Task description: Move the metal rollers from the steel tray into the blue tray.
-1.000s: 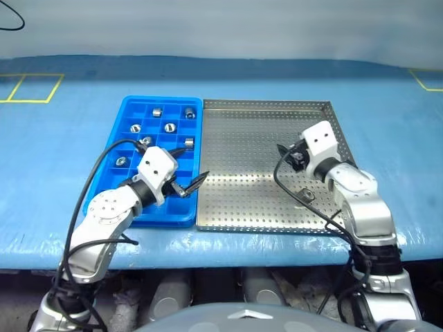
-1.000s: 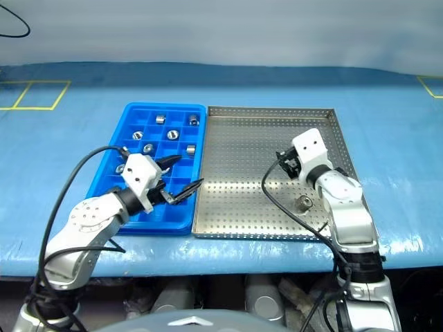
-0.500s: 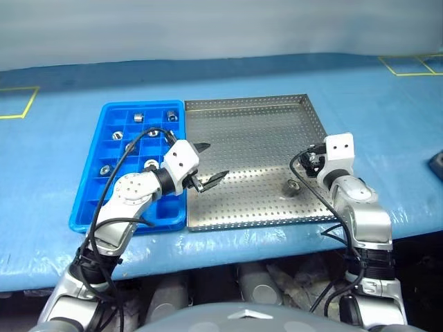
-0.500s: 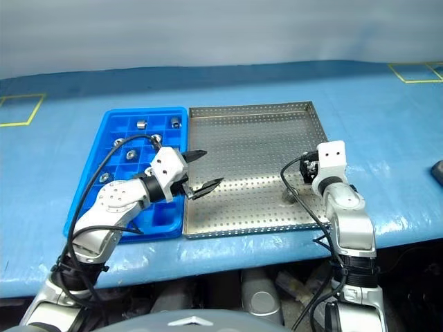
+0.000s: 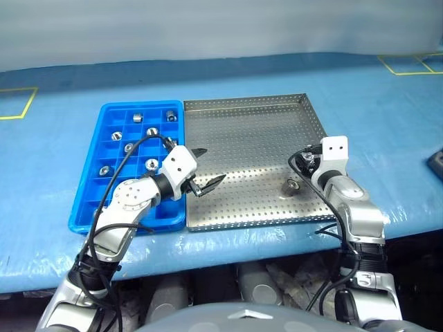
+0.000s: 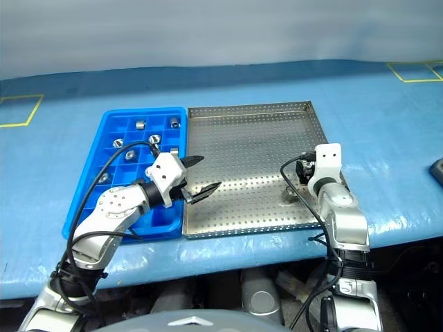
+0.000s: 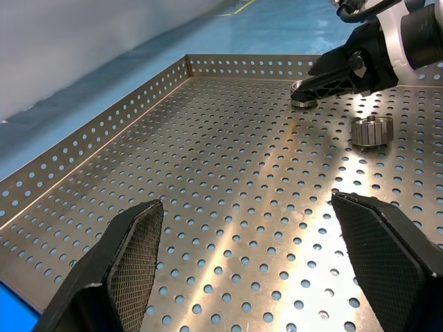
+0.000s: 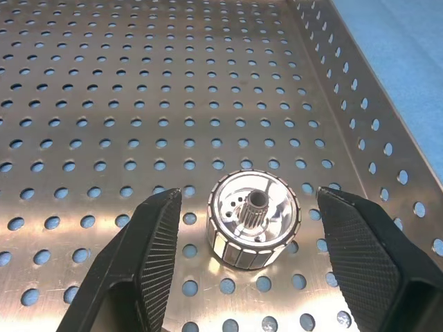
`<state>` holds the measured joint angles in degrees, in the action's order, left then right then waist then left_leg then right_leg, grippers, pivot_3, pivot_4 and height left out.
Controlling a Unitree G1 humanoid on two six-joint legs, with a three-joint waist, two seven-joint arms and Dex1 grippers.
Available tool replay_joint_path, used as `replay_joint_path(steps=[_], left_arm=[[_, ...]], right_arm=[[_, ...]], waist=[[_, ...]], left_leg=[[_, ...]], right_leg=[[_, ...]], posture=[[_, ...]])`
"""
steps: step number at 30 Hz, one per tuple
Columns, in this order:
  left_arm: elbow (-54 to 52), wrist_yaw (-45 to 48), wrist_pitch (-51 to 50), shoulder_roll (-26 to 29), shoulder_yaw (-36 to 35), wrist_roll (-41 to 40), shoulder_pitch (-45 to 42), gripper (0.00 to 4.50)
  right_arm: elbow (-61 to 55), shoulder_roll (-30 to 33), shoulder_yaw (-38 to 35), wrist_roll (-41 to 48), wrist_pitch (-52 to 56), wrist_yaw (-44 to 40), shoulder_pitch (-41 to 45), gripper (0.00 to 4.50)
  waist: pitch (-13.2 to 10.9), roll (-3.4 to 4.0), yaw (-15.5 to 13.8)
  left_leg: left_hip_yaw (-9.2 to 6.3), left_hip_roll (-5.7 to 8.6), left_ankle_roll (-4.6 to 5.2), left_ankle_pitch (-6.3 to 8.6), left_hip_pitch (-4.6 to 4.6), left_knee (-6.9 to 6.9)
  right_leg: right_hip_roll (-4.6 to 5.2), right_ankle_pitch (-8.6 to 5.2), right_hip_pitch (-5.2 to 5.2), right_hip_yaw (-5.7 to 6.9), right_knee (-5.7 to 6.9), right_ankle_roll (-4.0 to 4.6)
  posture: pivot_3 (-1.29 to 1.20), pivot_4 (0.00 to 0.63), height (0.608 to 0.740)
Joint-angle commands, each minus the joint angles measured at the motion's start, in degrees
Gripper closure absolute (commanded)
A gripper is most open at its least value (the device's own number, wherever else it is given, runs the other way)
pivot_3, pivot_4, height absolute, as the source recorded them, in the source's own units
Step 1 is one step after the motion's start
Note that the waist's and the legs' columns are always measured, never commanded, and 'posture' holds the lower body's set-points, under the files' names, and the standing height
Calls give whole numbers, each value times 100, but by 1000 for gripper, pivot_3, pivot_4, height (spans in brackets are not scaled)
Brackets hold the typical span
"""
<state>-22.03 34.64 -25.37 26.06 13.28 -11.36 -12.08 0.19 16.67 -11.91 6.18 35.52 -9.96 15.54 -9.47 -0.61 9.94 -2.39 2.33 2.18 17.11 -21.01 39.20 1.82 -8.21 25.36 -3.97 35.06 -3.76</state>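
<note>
My fingers reach down around the standing roller above the steel tray's perforated bottom. They would catch it, so my right gripper closes on it now.
The steel tray (image 5: 249, 124) lies beside the blue tray (image 5: 86, 207), which is on its left. One metal roller (image 8: 254, 220) stands on end near the steel tray's right rim. It sits between the fingers of my open right gripper (image 8: 249, 199), with a gap on each side. A second roller (image 5: 291, 185) lies just left of that gripper (image 5: 303, 163). Several rollers (image 5: 150, 164) rest in cells of the blue tray. My left gripper (image 5: 212, 166) hovers open and empty over the steel tray's left part, and its fingers (image 7: 135, 242) stand wide apart.
Both trays rest on a blue-covered table whose front edge (image 5: 228, 242) runs just below them. Yellow tape squares mark the cover at far left (image 5: 17, 104) and far right (image 5: 412, 63). A dark object (image 5: 436, 162) sits at the right edge.
The whole view has swung, so the camera moved. My right gripper has sunk, rolled and come down around the roller. My left gripper has edged from the blue tray's rim over the steel tray.
</note>
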Motion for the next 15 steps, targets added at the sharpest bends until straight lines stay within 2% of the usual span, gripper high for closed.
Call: replay_joint_path(steps=[1, 3, 4, 6, 9, 15], left_arm=[[-284, -36, 69, 15, -127, 27, -3, 277], [-301, -44, 58, 24, -138, 32, 9, 277], [-311, -46, 53, 29, -143, 33, 17, 277], [-327, -52, 48, 36, -149, 33, 31, 277], [-334, -58, 41, 48, -165, 31, 42, 277], [-344, -69, 25, 56, -168, 10, 45, 277]], right_arm=[[61, -16, -72, 79, -117, 46, 140, 1220], [111, -23, -79, 87, -129, 51, 154, 1220], [129, -26, -82, 95, -130, 53, 160, 1384], [151, -27, -82, 106, -136, 60, 172, 1856], [135, -34, -54, 119, -147, 73, 190, 2805], [132, -29, -25, 139, -167, 64, 207, 2829]], waist=[[0, 0, -3], [0, 0, -5], [0, 0, -5], [0, 0, -3], [0, 0, -9], [0, 0, -28]], left_leg=[[0, -1, 0, 0, 0, 0], [0, -1, 0, 0, 0, 0], [0, -1, 0, 0, 0, 0], [1, 0, 1, 0, -1, 0], [2, 0, 1, 0, 0, 0], [3, 0, 2, 1, -1, 0]], right_leg=[[-1, 0, 0, 0, 0, 0], [-1, 0, 0, 0, 0, 0], [-1, 0, 0, -1, 0, 0], [-1, 1, 1, -3, 0, -1], [-1, 1, 1, -3, 0, -2], [-1, 2, 2, -4, 0, -2]], posture=[[-173, 150, 740], [-173, 150, 740], [-173, 150, 740], [-173, 150, 740], [-163, 150, 740], [-162, 150, 740]])
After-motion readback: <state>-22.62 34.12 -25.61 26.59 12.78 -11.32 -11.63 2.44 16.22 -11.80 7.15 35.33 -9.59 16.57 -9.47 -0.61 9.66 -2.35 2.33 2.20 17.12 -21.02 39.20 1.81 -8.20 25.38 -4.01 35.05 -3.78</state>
